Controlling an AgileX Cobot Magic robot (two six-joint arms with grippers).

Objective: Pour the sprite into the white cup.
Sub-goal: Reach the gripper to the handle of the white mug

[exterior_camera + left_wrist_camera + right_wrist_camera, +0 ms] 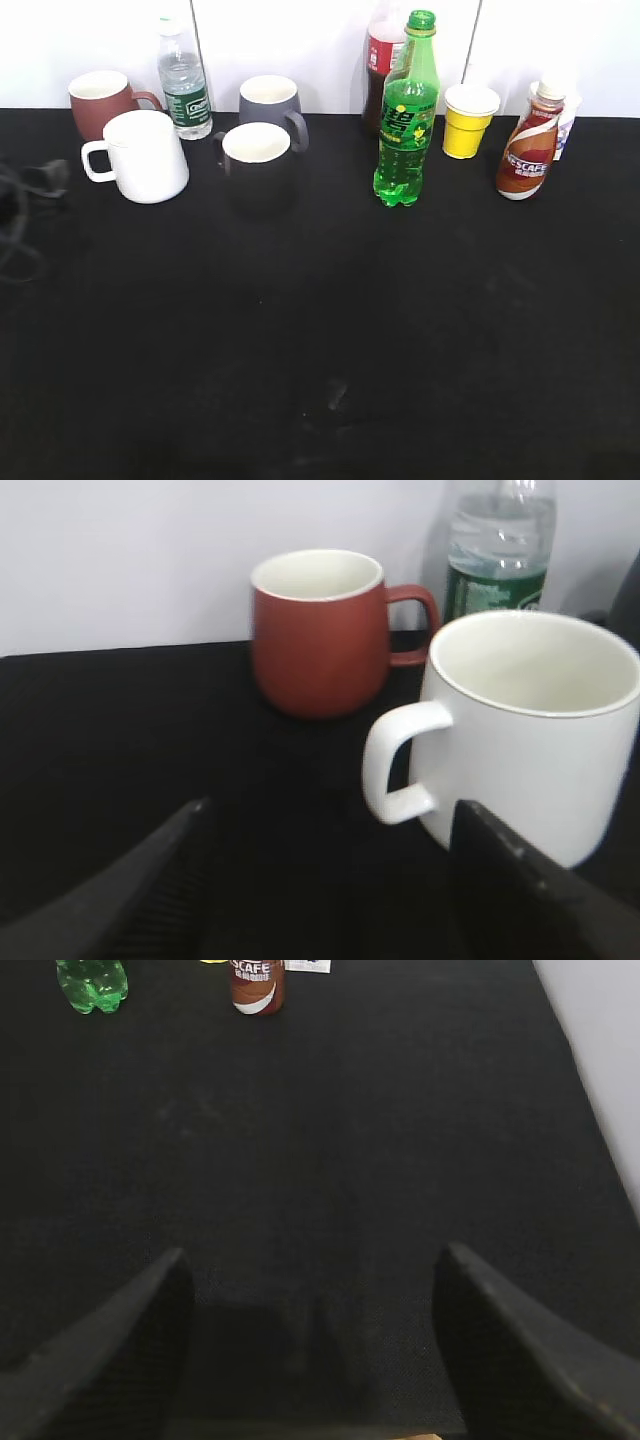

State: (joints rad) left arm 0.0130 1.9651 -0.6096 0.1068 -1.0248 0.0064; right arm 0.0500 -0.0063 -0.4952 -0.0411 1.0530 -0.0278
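The white cup's round body [152, 160] is too wide for my open fingers, so my left gripper should next grab the cup by its narrow handle [89, 161].
The sprite [406, 120] is a tall green bottle with its cap on, standing upright at the back, right of centre. Its base shows at the top left of the right wrist view [92, 982]. The white cup [145, 157] stands at the back left with its handle pointing left. In the left wrist view the white cup [535, 730] is close, with its handle between the open fingers' line. My left gripper [330, 830] is open and empty, low over the table just left of the cup; it is a dark shape [45, 178] in the exterior view. My right gripper [315, 1290] is open and empty, far from the sprite.
A red-brown mug [100, 100] and water bottle [183, 80] stand behind the white cup. A grey mug [270, 100] and black mug [257, 150] sit to its right. A cola bottle [380, 60], yellow cup [468, 120] and Nescafe bottle [528, 150] flank the sprite.
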